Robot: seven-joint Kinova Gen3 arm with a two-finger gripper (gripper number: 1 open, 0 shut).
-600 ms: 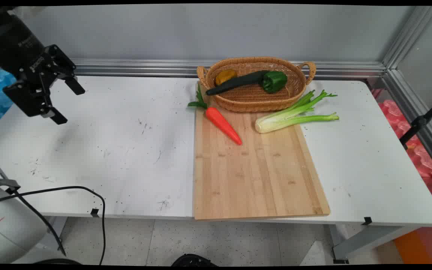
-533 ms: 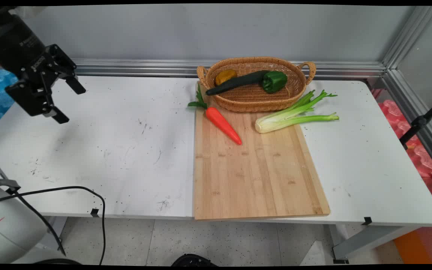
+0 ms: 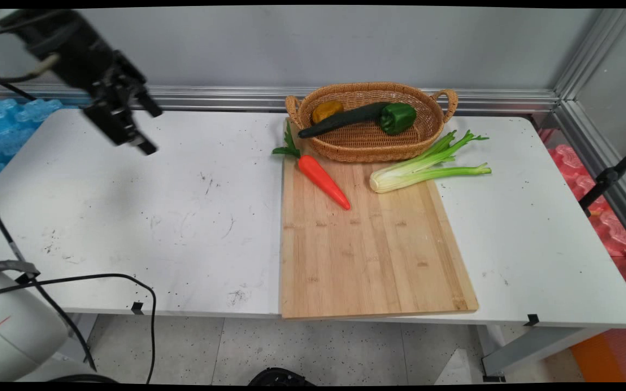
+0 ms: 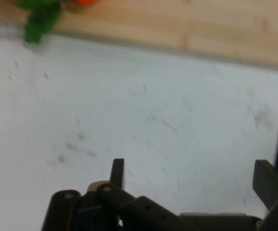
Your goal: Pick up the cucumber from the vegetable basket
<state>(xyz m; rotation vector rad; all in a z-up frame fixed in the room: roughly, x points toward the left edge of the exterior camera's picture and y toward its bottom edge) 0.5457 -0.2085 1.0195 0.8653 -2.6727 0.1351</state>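
Note:
The long dark green cucumber needs to be lifted out of the wicker basket (image 3: 370, 142), so my gripper should next grab it by its middle (image 3: 345, 120).
My black gripper (image 3: 152, 130) hangs open and empty above the table's far left part, well above the white table (image 3: 128, 206). In the hand view the gripper (image 4: 191, 175) shows two spread fingers with bare tabletop between them. An orange carrot (image 3: 324, 182) with green leaves lies on the wooden cutting board (image 3: 373, 255), to the gripper's right. In the hand view the carrot's leaves (image 4: 40, 17) and the board's edge (image 4: 177, 29) run along the top. A celery stalk (image 3: 427, 165) lies across the board's far right corner.
A wicker basket (image 3: 370, 146) at the board's far end holds a dark cucumber (image 3: 343, 119), a green pepper (image 3: 398, 118) and a yellow-orange vegetable (image 3: 326, 110). Black cables (image 3: 74, 279) hang at the table's near left. An aluminium rail runs along the back wall.
The gripper has swung to the right and away toward the back of the table, from the far left edge to over the table's left part. Nothing on the table moved.

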